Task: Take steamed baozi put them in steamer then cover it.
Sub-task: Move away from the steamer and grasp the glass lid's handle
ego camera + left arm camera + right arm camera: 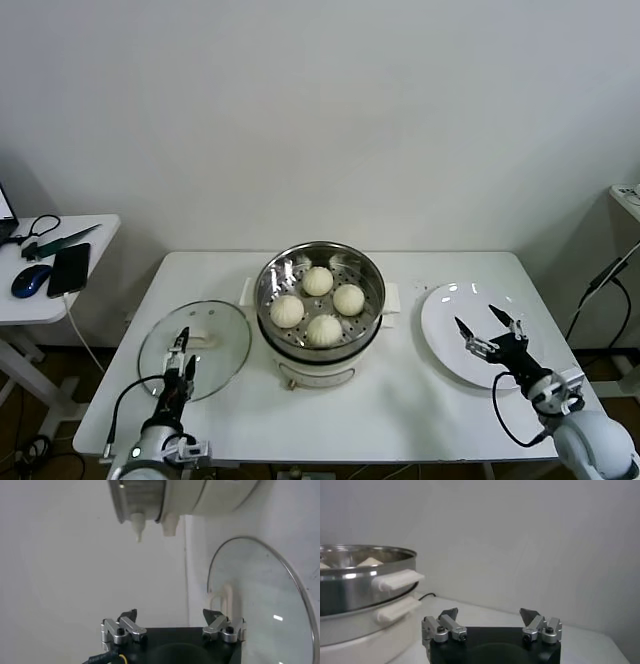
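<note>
My left gripper takes hold of the glass lid [215, 345] by its narrow raised handle [203, 342] next, since the lid lies flat and spreads wider than the gripper's fingers.
The steamer [320, 343] is a shiny steel pot with white handles at the table's middle. Four cream-white baozi sit on its perforated tray [318, 281] [348, 299] [287, 311] [323, 329]. The round glass lid [215, 345] lies flat on the table left of the steamer. My left gripper [182, 352] is open and empty above the lid's near part. In the left wrist view, the gripper [170, 615] has the lid [260, 595] and the steamer [165, 500] ahead. My right gripper [475, 316] is open and empty over the white plate; in its wrist view [489, 612] the steamer [365, 575] is beside it.
An empty flat white plate [450, 350] lies right of the steamer. A side table [90, 290] at the far left holds a phone, a mouse and cables. The white table's front edge [350, 455] is close to both arms.
</note>
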